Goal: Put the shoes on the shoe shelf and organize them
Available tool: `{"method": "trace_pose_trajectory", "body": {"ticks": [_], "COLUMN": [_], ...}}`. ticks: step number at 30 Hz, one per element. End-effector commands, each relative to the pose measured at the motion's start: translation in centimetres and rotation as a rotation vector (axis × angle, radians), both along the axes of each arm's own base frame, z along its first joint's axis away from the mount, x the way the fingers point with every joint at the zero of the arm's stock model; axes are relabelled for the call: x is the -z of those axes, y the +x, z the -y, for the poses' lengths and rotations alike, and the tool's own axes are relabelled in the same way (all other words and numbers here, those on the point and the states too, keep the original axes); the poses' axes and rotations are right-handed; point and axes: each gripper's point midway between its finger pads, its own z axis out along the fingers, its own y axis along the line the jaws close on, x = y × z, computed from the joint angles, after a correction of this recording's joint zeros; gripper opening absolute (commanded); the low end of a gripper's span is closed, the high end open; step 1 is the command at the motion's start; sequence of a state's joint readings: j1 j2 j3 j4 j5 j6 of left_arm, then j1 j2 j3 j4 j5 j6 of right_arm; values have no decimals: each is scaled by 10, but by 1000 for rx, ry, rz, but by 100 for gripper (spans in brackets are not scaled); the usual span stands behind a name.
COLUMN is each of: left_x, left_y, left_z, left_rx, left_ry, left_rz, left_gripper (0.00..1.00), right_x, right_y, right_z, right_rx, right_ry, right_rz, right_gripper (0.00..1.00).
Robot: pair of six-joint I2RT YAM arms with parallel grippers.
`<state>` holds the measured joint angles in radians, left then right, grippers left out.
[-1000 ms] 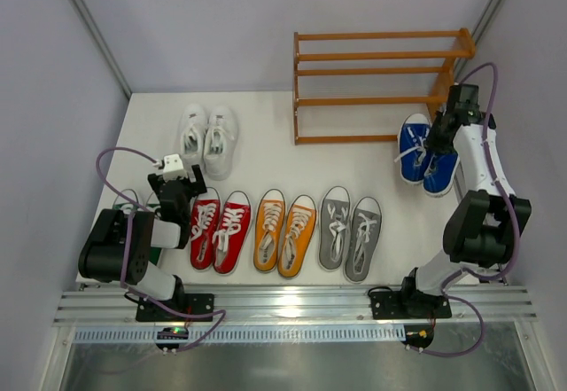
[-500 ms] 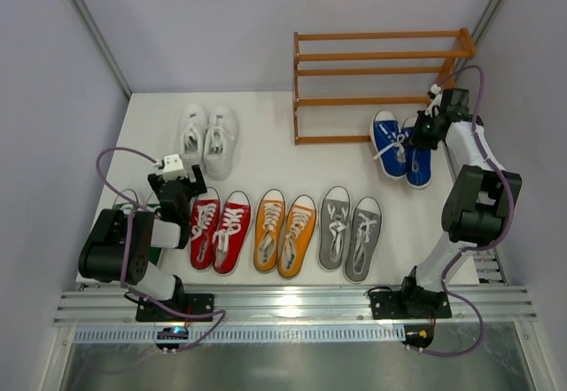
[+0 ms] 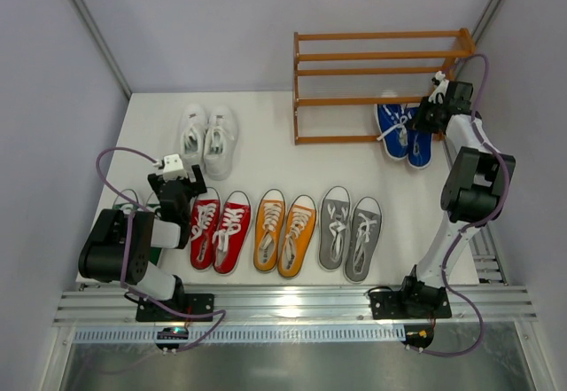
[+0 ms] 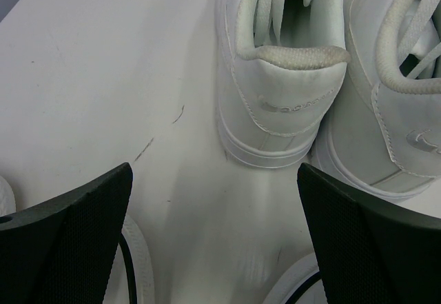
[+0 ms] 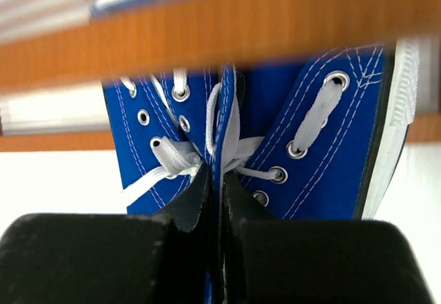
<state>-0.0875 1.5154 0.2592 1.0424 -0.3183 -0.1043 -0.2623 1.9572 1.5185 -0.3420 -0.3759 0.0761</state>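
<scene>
The heels of the blue shoes are well outside the shelf's front slat, so my right gripper should keep holding the shoes and move about 6 cm outward and about 3 cm to the right before letting go. They would fall short if I opened now.
The blue shoes (image 3: 403, 134) hang as a pair from my right gripper (image 3: 423, 116), their toes in at the right end of the shoe shelf (image 3: 381, 70). In the right wrist view the gripper (image 5: 222, 180) is shut on the two touching inner sides of the blue shoes (image 5: 324, 145), and a blurred shelf slat (image 5: 241, 21) crosses above them. My left gripper (image 3: 177, 178) stands open just short of the white shoes (image 3: 206, 140). In the left wrist view their heels (image 4: 286, 104) lie beyond the open gripper (image 4: 215, 228).
Red shoes (image 3: 219, 229), orange shoes (image 3: 284, 234) and grey shoes (image 3: 350, 231) lie in a row near the arms. A green shoe (image 3: 129, 199) is mostly hidden under the left arm. Walls close in behind the shelf and on both sides.
The right arm has carried the blue pair from the air in front of the shelf, back and to the left, into the shelf's right end. The left arm has not moved.
</scene>
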Motion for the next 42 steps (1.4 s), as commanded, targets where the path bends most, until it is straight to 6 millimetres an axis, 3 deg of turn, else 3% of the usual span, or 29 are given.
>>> {"method": "trace_pose_trajectory", "body": {"ticks": [1, 9, 23, 29, 36, 37, 38, 41, 42], "left_x": [-23, -25, -24, -24, -24, -24, -25, -24, -25], "left_y": [9, 9, 9, 9, 9, 9, 9, 9, 9], "left_z": [-1, -1, -1, -2, -2, -2, -1, -2, -2], "left_rx": [-12, -13, -13, -15, -15, -15, -13, -15, -15], "left_ry": [-9, -8, -8, -8, -8, -8, -8, -8, -8], "left_rz": [80, 89, 86, 84, 84, 86, 87, 86, 89], "left_gripper": [100, 100, 100, 100, 100, 100, 100, 100, 99], "right_x": [-107, -113, -82, -79, -90, -90, -92, -102, -100], "right_y": [57, 77, 92, 105, 115, 114, 114, 106, 101], "right_z": [3, 14, 32, 35, 37, 37, 35, 33, 35], "right_rx": [-107, -131, -42, -21, -8, -4, -3, 12, 30], "right_ry": [-92, -153, -176, -155, -143, -134, -129, -117, -127], "right_rz": [356, 420, 391, 409, 448, 446, 448, 453, 473], "right_gripper": [4, 4, 4, 4, 4, 7, 36, 61, 78]}}
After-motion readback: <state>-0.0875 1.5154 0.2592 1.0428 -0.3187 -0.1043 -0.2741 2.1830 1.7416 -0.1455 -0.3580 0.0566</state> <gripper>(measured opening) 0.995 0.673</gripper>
